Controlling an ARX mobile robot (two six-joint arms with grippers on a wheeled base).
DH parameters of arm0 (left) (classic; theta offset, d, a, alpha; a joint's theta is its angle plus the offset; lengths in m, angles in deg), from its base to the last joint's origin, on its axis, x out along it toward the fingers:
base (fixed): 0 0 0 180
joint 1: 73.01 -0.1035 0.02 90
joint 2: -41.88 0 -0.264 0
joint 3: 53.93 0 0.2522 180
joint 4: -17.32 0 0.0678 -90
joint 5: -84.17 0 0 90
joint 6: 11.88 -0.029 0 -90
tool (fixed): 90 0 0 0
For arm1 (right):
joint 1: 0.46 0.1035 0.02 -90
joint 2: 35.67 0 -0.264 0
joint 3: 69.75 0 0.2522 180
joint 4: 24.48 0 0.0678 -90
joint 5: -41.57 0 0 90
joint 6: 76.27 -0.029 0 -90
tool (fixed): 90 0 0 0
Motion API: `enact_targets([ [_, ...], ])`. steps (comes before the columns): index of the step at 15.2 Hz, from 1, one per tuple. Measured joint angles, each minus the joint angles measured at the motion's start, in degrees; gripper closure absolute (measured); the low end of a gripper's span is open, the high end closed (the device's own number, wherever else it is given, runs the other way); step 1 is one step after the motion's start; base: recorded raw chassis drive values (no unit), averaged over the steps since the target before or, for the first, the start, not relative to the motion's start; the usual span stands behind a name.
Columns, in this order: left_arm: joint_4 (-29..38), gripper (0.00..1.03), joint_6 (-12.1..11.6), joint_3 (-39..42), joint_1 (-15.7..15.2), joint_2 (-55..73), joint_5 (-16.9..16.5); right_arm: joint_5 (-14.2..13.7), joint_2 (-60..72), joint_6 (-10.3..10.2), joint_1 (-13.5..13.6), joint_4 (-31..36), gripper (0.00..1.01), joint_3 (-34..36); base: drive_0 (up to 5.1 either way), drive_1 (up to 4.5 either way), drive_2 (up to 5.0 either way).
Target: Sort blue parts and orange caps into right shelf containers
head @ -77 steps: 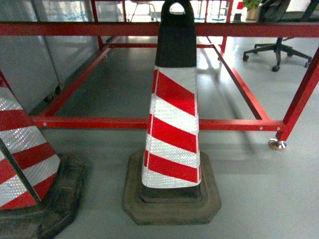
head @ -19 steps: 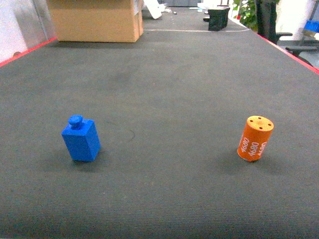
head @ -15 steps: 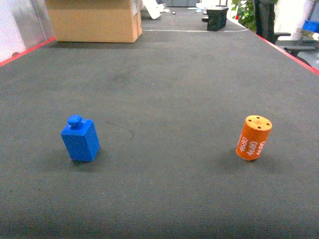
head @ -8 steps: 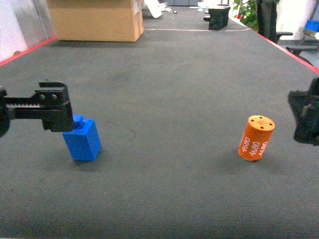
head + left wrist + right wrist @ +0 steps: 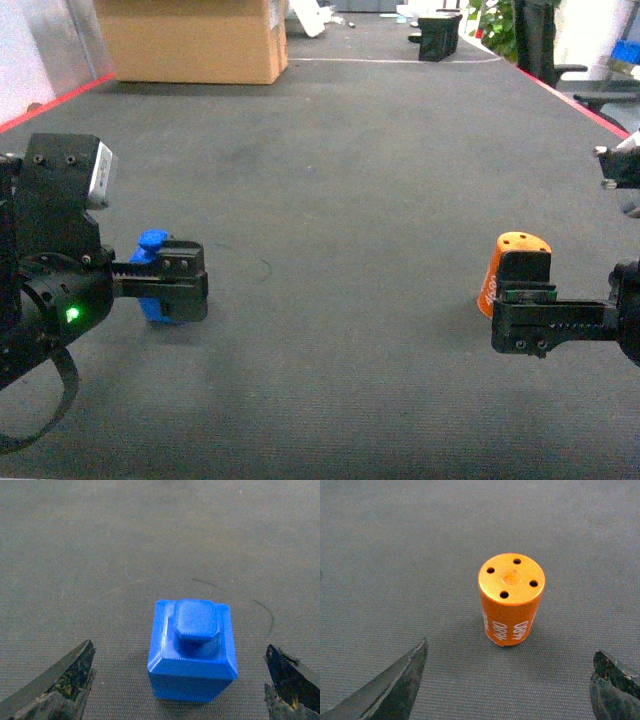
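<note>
The orange cap (image 5: 511,597) needs to be sorted into its shelf container, so my right gripper should next grab the cap by its printed lower side (image 5: 508,625).
A blue part (image 5: 152,241) stands upright on the dark mat, at the left of the head view. My left gripper (image 5: 166,285) is down in front of it and open. In the left wrist view the blue part (image 5: 192,650) sits between the wide-spread fingertips (image 5: 82,655), touching neither. An orange battery cell (image 5: 518,246), printed 4680, stands at the right. My right gripper (image 5: 528,325) is open, just in front of it. In the right wrist view the orange cell (image 5: 511,597) stands slightly beyond the gripper (image 5: 510,652). The shelf and its containers are out of view.
A cardboard box (image 5: 190,40) stands at the mat's far left end. A black object (image 5: 437,38) sits at the far end near the middle. The table's red edge (image 5: 585,103) runs along the right side, with office chairs beyond it.
Both arms came into the head view. The left gripper dropped from the blue part's knob to around its body. The right gripper swung in from the right edge to the orange cell.
</note>
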Motion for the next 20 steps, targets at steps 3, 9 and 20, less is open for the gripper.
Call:
enact_targets([
  [3, 0.83, 0.05, 1.22, -0.33, 0.02, 3.56, -0.57, -0.52, 5.07, 0.00, -0.17, 0.39, 0.03, -1.90, 0.0, 0.00, 0.0],
  [9, 1.03, 0.05, 1.90, -1.46, 0.15, 6.71, -1.01, -2.32, 11.80, -0.02, -2.05, -0.42, 0.03, -7.26, 0.0, 0.00, 0.0],
  [20, -0.50, 0.11, 2.34, -6.34, -0.13, 10.93, -2.25, -5.11, 18.45, 1.27, -1.62, -2.97, 0.43, -15.34, 0.0, 0.00, 0.0],
])
